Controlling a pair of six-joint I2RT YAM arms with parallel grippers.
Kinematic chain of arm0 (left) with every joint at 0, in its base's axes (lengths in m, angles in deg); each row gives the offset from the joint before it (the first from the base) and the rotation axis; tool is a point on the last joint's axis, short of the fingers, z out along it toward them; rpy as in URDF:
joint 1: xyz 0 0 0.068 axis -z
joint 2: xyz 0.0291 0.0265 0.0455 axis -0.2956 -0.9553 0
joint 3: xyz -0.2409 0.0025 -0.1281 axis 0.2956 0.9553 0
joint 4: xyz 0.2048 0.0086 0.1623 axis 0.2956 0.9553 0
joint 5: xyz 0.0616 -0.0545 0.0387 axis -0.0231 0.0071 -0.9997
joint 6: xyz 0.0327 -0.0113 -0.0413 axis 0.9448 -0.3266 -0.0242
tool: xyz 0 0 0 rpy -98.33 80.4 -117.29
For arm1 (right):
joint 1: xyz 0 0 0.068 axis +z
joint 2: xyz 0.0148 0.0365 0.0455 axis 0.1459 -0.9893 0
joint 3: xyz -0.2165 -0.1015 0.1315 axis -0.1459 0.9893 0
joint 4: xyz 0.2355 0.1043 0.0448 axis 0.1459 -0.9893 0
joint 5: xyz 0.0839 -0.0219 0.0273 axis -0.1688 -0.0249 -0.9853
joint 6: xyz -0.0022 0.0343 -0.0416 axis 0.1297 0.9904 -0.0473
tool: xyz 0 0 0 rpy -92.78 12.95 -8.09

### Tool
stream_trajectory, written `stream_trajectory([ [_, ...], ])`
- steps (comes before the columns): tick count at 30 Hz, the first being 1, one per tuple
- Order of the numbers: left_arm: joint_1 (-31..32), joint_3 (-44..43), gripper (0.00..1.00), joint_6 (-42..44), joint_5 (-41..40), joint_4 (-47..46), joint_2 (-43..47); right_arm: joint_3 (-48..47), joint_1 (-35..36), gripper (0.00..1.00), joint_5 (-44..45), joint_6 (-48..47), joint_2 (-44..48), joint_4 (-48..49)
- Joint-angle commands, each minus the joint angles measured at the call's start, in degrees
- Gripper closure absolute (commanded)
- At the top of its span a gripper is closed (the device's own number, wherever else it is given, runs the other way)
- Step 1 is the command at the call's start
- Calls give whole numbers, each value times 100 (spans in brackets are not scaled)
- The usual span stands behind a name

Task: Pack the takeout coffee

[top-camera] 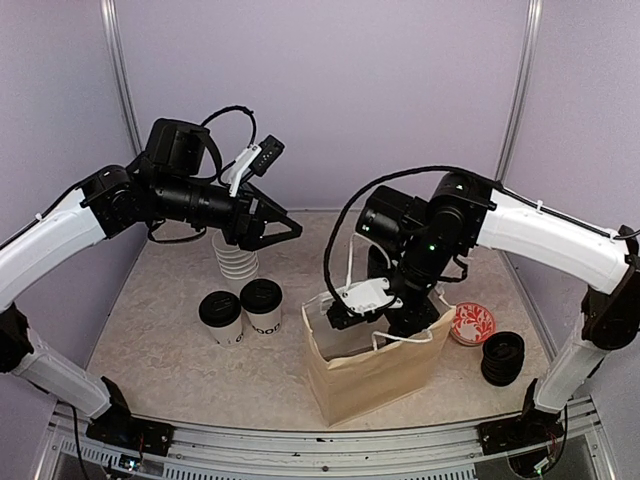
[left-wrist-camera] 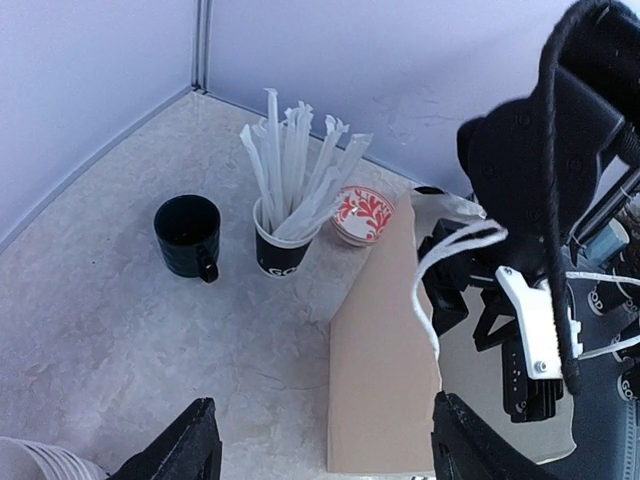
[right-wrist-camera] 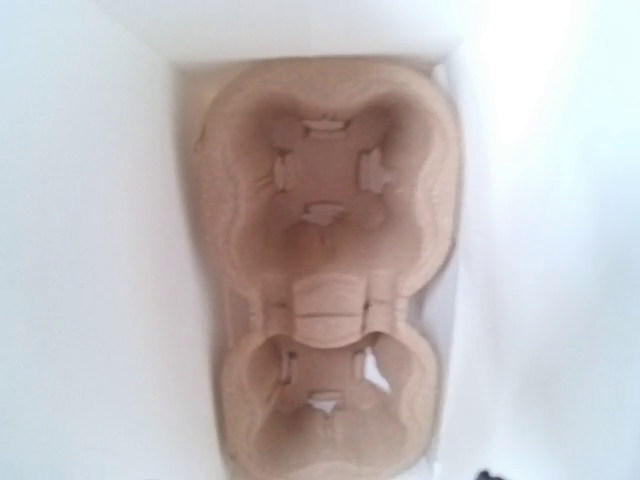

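The open top of the paper bag (top-camera: 375,372) should stay free for the coffees. My left gripper will grab the bag by its white handle (top-camera: 350,262) next.
Two takeout coffee cups (top-camera: 220,316) (top-camera: 262,304), white with black lids, stand side by side on the table, left of the brown paper bag (top-camera: 375,372). My right gripper (top-camera: 386,324) reaches down into the bag's open top. In the right wrist view the brown two-cup tray (right-wrist-camera: 325,290) lies flat on the bag's bottom with no finger on it; only a dark fingertip (right-wrist-camera: 487,475) shows at the lower right corner. My left gripper (top-camera: 276,229) hangs open and empty in the air, above and behind the cups, its fingers (left-wrist-camera: 178,448) wide apart.
A stack of white paper cups (top-camera: 235,262) stands behind the coffees. A red-patterned dish (top-camera: 472,323) and a stack of black lids (top-camera: 502,357) sit right of the bag. Beyond the bag stand a black cup (left-wrist-camera: 187,235) and a cup of white sticks (left-wrist-camera: 285,225).
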Motion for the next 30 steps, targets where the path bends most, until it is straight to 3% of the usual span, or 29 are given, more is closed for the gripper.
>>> stream_trajectory([
  [1, 480, -187, 29, 28, -137, -94, -255, -418, 62, 34, 37, -133, 327, -99],
  [15, 905, -597, 30, -533, 241, -1650, -1535, -733, 62, 33, 94, -313, 736, -111],
  [18, 932, -843, 45, -543, 558, -1734, -1762, -944, 62, 34, 137, -355, 825, -113],
  [21, 936, -1269, 85, -363, 679, -1359, -1985, -1458, 57, 35, 217, -423, 940, -103],
  [23, 941, -1391, 100, -206, 599, -1169, -1973, -1890, 47, 35, 289, -487, 1022, -96],
  [27, 949, -1507, 100, 35, 496, -902, -1692, -2582, -245, 33, 515, -569, 1128, 35],
  [30, 1033, -1499, 100, 40, 499, -820, -1496, -2535, -1068, 31, 346, -668, 1340, 485],
])
